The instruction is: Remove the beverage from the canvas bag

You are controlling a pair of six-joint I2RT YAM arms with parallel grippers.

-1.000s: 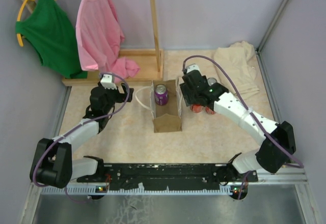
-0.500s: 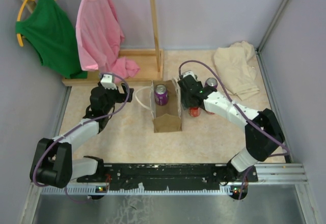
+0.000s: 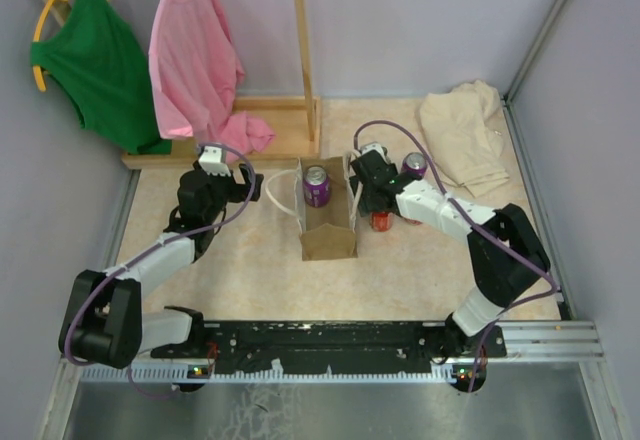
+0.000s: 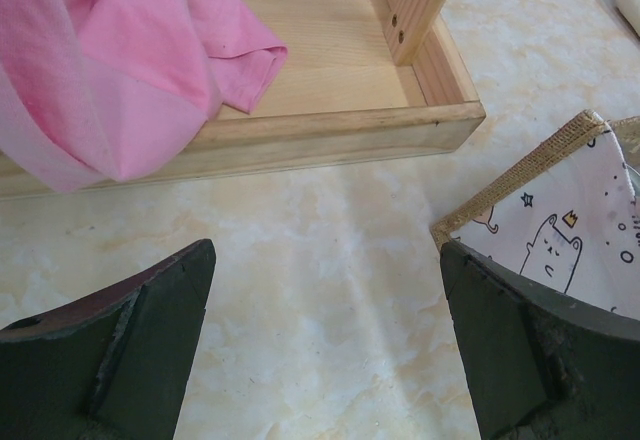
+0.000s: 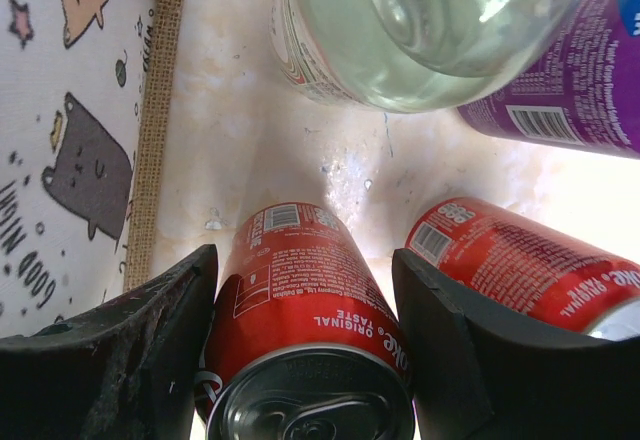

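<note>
The red cola can (image 5: 300, 310) has its base low beside the bag, so the can would stay upright on the flat table. My right gripper needs to open.
The canvas bag (image 3: 328, 222) lies open in the middle of the table with a purple can (image 3: 316, 186) inside at its far end. My right gripper (image 3: 375, 205) is just right of the bag. In the right wrist view its jaws (image 5: 300, 258) grip an upright red cola can (image 5: 300, 310) between both fingers. The bag's printed lining (image 5: 70, 140) is at the left. My left gripper (image 3: 240, 173) is open and empty left of the bag, over bare table (image 4: 325, 250). The bag's corner (image 4: 560, 220) is by its right finger.
Right of the bag stand a second red can (image 5: 520, 270), a purple can (image 3: 414, 166) and a clear bottle (image 5: 430, 30). A wooden rack base (image 3: 250, 135) with pink (image 3: 195, 60) and green (image 3: 95, 60) garments is at the back left. A beige cloth (image 3: 465, 140) is at the back right.
My right gripper has shifted left toward the bag's side and its arm has folded in, uncovering the purple can on the table. The left arm has not moved.
</note>
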